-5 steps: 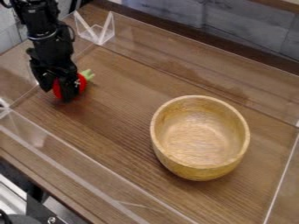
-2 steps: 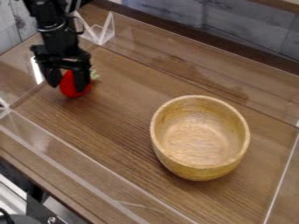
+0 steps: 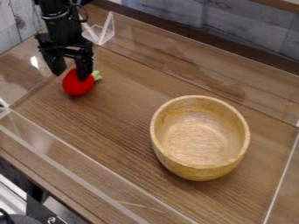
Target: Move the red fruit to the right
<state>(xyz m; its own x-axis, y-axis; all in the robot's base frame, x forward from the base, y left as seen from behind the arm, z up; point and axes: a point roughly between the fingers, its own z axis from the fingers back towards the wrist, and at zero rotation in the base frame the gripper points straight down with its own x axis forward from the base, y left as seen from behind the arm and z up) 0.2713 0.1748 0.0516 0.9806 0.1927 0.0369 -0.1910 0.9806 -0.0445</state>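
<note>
My fingers are above the red fruit (image 3: 79,72), so they would miss if I closed now. My gripper should first lower to the fruit and then close on it.
The red fruit (image 3: 79,84), a small bright red strawberry with a green leafy tip on its right, lies on the wooden table (image 3: 117,131) at the upper left. My gripper (image 3: 68,65) hangs just above and behind it, pointing down. Its two black fingers (image 3: 54,61) stand open, with nothing between them. The fruit lies free below the fingertips.
A round wooden bowl (image 3: 201,136) stands at the right of the table. Clear plastic walls (image 3: 111,31) border the table at the back and along the left and front edges.
The gripper has lifted and drawn back and a little to the right, off the strawberry. The strawberry, earlier between the fingers, now lies uncovered on the table.
</note>
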